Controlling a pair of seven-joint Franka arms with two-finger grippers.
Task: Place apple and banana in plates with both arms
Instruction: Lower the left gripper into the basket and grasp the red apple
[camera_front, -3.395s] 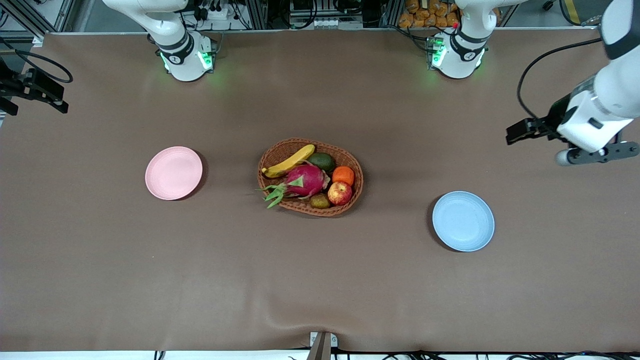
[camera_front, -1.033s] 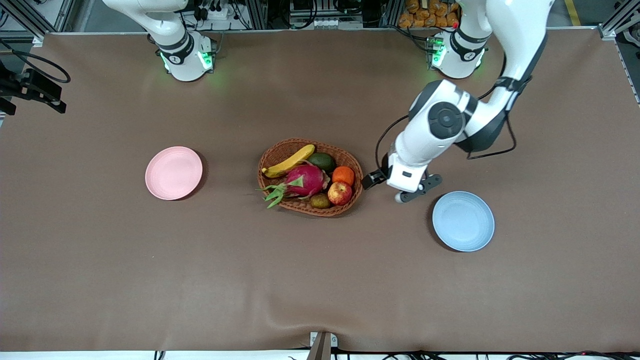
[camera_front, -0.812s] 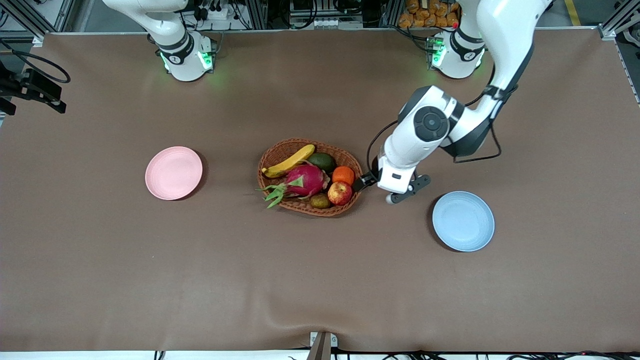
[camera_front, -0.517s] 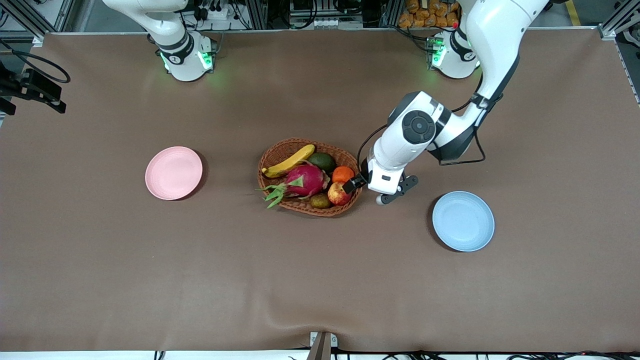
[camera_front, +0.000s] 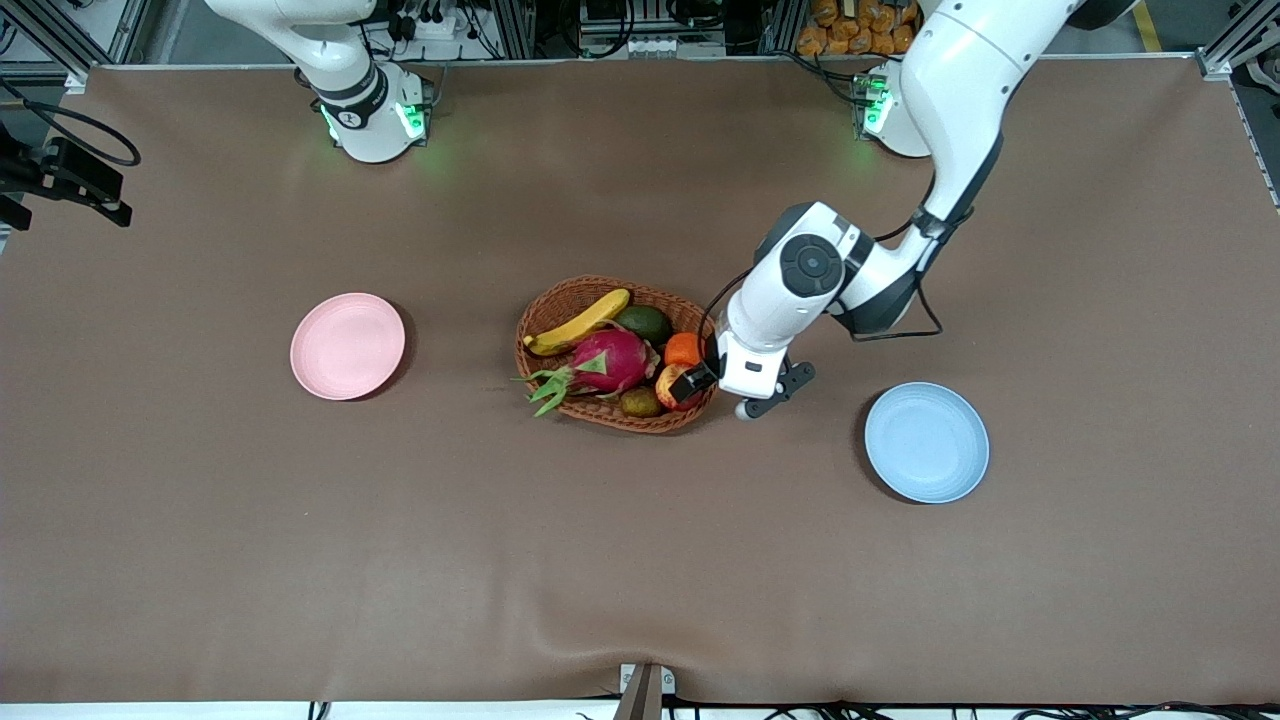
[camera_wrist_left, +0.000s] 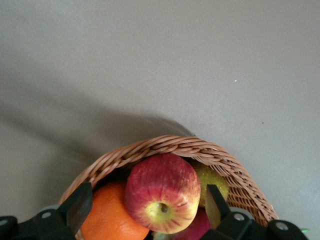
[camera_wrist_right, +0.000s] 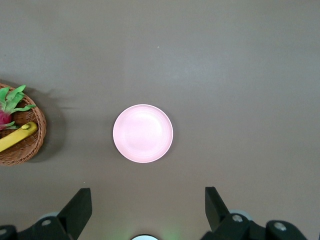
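My left gripper reaches lower first, then closes on the apple, since the fingers stop above the red apple's sides.
The red and yellow apple (camera_wrist_left: 162, 192) lies in the wicker basket (camera_wrist_left: 165, 145), at the basket's end toward the left arm. My left gripper (camera_wrist_left: 147, 207) hangs open just over it, one finger on each side, not touching. In the front view the left gripper (camera_front: 692, 384) hides part of the apple (camera_front: 667, 383). The banana (camera_front: 578, 322) lies along the basket's rim farthest from the front camera. The pink plate (camera_front: 347, 346) and the blue plate (camera_front: 926, 441) sit bare on either side. My right gripper (camera_wrist_right: 145, 210) waits open, high over the table beside the pink plate (camera_wrist_right: 143, 133).
Packed in the basket (camera_front: 620, 355) with the apple are an orange (camera_front: 686, 348), a pink dragon fruit (camera_front: 605, 362), a dark green fruit (camera_front: 645, 324) and a brownish-green fruit (camera_front: 640, 402). My black right gripper juts in at the right arm's end of the table.
My left arm has swung from beside the blue plate toward the basket, and its open gripper now sits over the apple. The right arm and all the fruit have stayed put.
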